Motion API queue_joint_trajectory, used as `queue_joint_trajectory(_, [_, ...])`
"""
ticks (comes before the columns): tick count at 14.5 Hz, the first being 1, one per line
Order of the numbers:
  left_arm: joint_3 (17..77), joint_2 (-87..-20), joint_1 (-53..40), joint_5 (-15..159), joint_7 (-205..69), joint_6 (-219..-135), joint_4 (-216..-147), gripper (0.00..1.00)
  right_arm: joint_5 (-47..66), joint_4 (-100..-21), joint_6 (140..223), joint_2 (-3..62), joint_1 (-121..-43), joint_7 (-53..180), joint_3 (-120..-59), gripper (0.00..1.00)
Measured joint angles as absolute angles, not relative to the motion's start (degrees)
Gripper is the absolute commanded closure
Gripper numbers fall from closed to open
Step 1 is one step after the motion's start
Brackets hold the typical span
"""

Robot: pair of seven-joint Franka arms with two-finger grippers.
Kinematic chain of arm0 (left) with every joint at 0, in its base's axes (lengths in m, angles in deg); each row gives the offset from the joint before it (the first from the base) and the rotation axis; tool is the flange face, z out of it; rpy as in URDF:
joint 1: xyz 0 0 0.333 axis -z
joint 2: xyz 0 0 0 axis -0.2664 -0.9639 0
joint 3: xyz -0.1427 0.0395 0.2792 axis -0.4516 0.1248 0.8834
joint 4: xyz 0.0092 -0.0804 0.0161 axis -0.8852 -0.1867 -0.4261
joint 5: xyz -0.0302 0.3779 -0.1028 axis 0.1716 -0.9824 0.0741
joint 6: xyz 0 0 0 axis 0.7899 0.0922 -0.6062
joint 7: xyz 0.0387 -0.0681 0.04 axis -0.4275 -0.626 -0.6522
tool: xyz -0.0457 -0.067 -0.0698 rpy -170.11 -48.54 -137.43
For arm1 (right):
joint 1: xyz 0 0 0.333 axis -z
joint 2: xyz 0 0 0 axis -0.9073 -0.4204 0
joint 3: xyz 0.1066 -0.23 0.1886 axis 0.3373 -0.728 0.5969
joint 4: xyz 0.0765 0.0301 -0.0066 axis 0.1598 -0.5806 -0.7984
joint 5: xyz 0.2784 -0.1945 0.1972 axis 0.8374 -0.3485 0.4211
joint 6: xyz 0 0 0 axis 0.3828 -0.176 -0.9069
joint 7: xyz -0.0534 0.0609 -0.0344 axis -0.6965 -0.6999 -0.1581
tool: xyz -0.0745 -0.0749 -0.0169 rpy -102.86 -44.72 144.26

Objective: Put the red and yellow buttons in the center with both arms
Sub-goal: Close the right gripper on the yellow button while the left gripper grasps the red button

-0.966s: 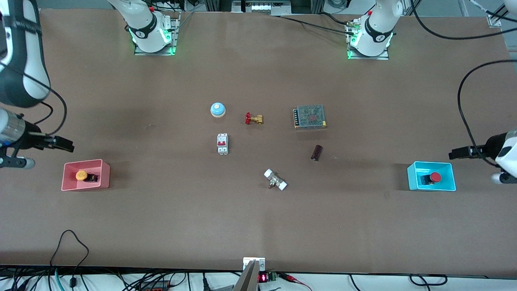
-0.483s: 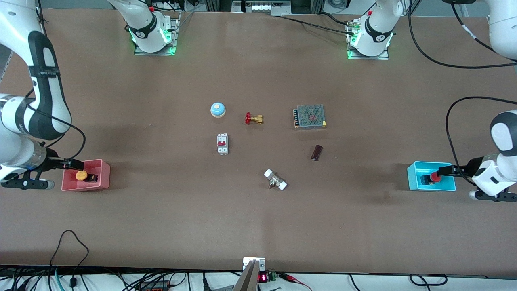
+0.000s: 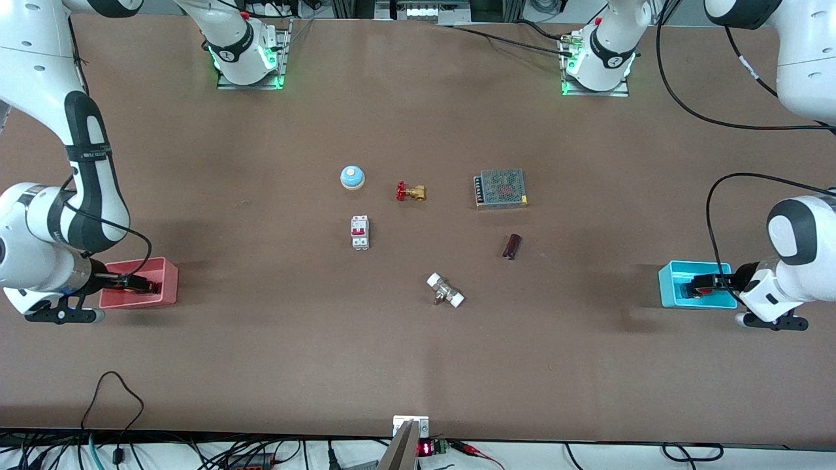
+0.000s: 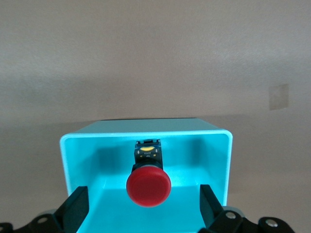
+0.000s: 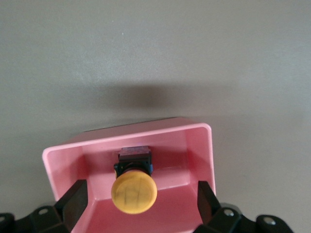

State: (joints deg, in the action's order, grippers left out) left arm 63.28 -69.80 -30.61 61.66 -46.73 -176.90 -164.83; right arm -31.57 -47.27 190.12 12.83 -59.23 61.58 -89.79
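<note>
The red button should go in the center, so my left gripper will grab the button by its round cap (image 4: 148,186).
The yellow button (image 5: 134,193) lies on its side in the pink bin (image 5: 209,145) at the right arm's end of the table. My right gripper (image 5: 141,201) is open above that bin and the yellow button, not touching it. In the front view the right gripper (image 3: 127,282) covers the button in the pink bin (image 3: 166,264). The red button (image 4: 148,187) lies in the cyan bin (image 4: 146,133) at the left arm's end. My left gripper (image 4: 143,208) is open above the red button. In the front view the left gripper (image 3: 708,284) is over the cyan bin (image 3: 666,287).
On the brown tabletop (image 3: 418,365) between the bins lie a blue dome bell (image 3: 352,177), a brass valve with a red handle (image 3: 410,192), a mesh-topped power supply (image 3: 501,188), a white circuit breaker (image 3: 360,232), a dark cylinder (image 3: 512,246) and a white-capped fitting (image 3: 445,290).
Both arms have come down and inward. Each open gripper has gone from beside its bin to above it. The buttons have not moved.
</note>
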Motion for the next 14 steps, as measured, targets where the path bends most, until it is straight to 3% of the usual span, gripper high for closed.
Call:
queue_joint_trajectory(2, [63.3, -70.7, -30.6, 61.7, -46.7, -177.2, -164.9, 0.12, -31.6, -47.2, 190.3, 12.2, -59.2, 61.4, -89.8, 0.0])
queue_joint_trajectory(8, [63.5, -71.3, -30.6, 61.6, -46.7, -177.5, -165.2, 0.72, -31.6, -47.2, 190.3, 10.4, -59.2, 60.9, -89.8, 0.0])
queue_joint_trajectory(11, [63.5, -71.3, -30.6, 61.6, -46.7, -177.5, -165.2, 0.79, -31.6, -47.2, 191.0, 9.9, -59.2, 60.9, -89.8, 0.01])
queue_joint_trajectory(14, [63.5, -70.6, -30.5, 60.8, -46.7, -177.5, -164.7, 0.79, -31.6, -47.2, 191.3, 9.8, -59.2, 60.9, -89.8, 0.04])
